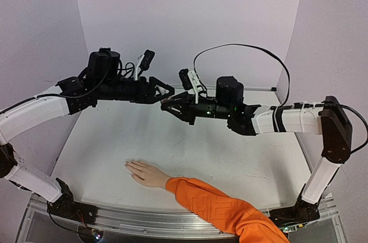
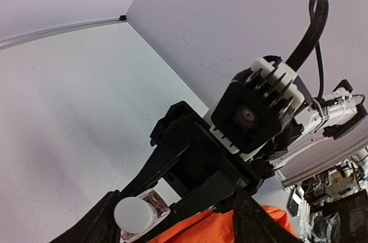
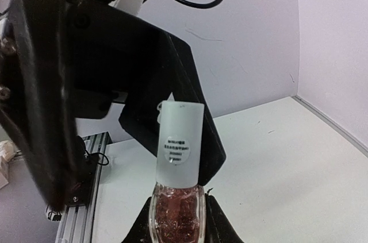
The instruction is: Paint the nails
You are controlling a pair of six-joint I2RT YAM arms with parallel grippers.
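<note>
I will next use my left gripper to grab the polish bottle's white cap (image 1: 163, 91) (image 2: 135, 215) by its sides, so the brush beneath stays free to paint the nails.
A pale hand (image 1: 142, 172) in an orange sleeve (image 1: 218, 208) lies flat on the table, fingers pointing left. Its nails (image 1: 129, 165) are barely distinguishable from the skin. Both grippers meet in mid-air well above and behind the hand. My right gripper (image 3: 175, 223) is shut on the glass body of a small polish bottle (image 3: 175, 214) holding reddish glitter, white cap (image 3: 180, 142) upright. My left gripper (image 2: 172, 200) stands open around that cap (image 2: 135, 214). One finger (image 3: 40, 111) stands well off to the side and the other (image 3: 178, 88) close behind the cap.
White table (image 1: 115, 139) with lilac walls behind and at both sides. An aluminium rail (image 1: 144, 220) runs along the near edge by the arm bases. The orange sleeve (image 2: 213, 228) shows below the right gripper.
</note>
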